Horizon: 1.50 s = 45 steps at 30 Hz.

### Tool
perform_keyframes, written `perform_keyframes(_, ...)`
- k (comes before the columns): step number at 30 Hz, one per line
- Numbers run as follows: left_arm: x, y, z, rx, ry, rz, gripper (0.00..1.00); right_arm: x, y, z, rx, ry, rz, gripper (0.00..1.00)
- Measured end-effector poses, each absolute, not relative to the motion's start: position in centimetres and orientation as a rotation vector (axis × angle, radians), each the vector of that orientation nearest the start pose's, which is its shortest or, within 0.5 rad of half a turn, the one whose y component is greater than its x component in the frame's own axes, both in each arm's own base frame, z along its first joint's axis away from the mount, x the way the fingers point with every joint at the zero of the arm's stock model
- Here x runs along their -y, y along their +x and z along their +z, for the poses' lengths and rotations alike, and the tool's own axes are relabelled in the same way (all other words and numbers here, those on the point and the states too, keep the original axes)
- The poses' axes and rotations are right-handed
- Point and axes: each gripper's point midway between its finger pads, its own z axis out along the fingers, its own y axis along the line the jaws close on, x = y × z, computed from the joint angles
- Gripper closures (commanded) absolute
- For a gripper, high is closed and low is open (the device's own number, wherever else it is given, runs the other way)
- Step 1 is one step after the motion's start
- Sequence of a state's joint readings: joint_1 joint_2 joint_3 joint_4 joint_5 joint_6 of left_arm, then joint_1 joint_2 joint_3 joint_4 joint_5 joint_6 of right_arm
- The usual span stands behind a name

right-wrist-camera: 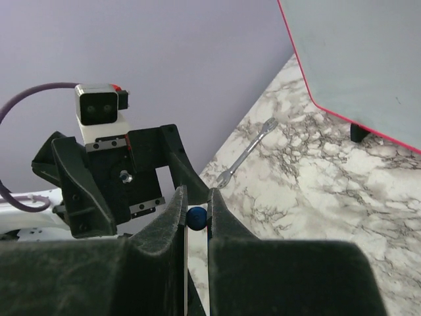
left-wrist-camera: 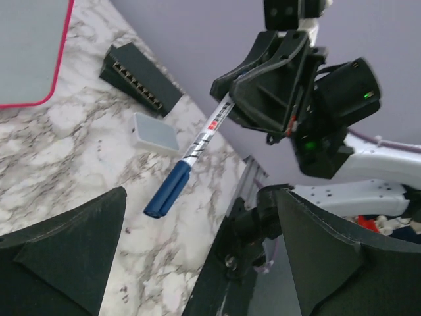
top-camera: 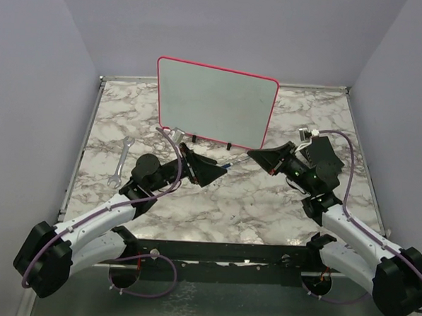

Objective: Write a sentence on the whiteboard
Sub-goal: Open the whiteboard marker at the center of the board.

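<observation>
Next, my left gripper grabs the marker by its blue cap (top-camera: 226,166) (left-wrist-camera: 168,189), in line with the marker's body, to uncap the marker for writing.
The whiteboard (top-camera: 214,101) stands upright at the back of the table, pink-red framed and blank. No sentence shows on it. My right gripper (top-camera: 257,155) is shut on a marker (top-camera: 232,163) and holds it above the table, blue cap pointing left. In the right wrist view the fingertips (right-wrist-camera: 196,204) clamp the marker, whose blue end (right-wrist-camera: 196,218) shows between them. My left gripper (top-camera: 209,171) is open, its jaws wide apart just short of the cap. In the left wrist view the capped marker (left-wrist-camera: 197,148) points toward my left gripper (left-wrist-camera: 197,263).
A metal wrench (top-camera: 120,162) lies on the marble table (top-camera: 229,208) to the left of the left arm. A small grey pad (left-wrist-camera: 156,133) and a black ribbed box (left-wrist-camera: 138,78) lie near the right arm. The whiteboard's black feet (right-wrist-camera: 358,131) rest on the table.
</observation>
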State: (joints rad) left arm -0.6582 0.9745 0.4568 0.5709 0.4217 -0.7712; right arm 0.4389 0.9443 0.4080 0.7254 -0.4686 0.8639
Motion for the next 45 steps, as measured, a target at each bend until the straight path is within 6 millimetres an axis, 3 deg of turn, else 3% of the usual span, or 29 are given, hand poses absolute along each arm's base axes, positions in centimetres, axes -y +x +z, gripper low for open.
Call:
perform_keyframes(5,28.5,20.9,27.4,-1.602,0.154,-1.550,0.06,-23.4,24.7,28.2,-1.471,-0.105,1.404,0.99)
perform_keyframes(10,28.4,21.5,28.4,-1.590,0.023,-1.621,0.08,-23.2,24.5,29.4,-1.405,-0.113,1.409,0.99)
perform_keyframes(14,28.7,21.9,28.1,-1.611,-0.021,-1.650,0.19,-23.1,24.5,30.2,-1.370,-0.117,1.413,0.99)
perform_keyframes(18,29.4,22.2,27.5,-1.651,-0.037,-1.673,0.38,-23.1,24.4,30.8,-1.340,-0.120,1.426,0.99)
perform_keyframes(26,29.7,21.9,28.9,-1.604,-0.060,-1.773,0.53,-23.2,24.5,31.3,-1.310,-0.123,1.445,0.99)
perform_keyframes(31,29.8,22.0,29.0,-1.574,-0.099,-1.838,0.56,-23.3,24.1,31.8,-1.287,-0.136,1.469,0.99)
perform_keyframes(39,29.9,22.0,29.5,-1.549,-0.114,-1.882,0.82,-23.2,23.8,32.3,-1.265,-0.141,1.483,0.99)
perform_keyframes(42,29.9,21.9,30.0,-1.530,-0.115,-1.901,0.93,-23.2,23.8,32.4,-1.265,-0.137,1.488,0.89)
perform_keyframes(45,29.8,21.8,30.4,-1.515,-0.113,-1.914,1.00,-23.2,23.7,32.5,-1.261,-0.137,1.492,0.55)
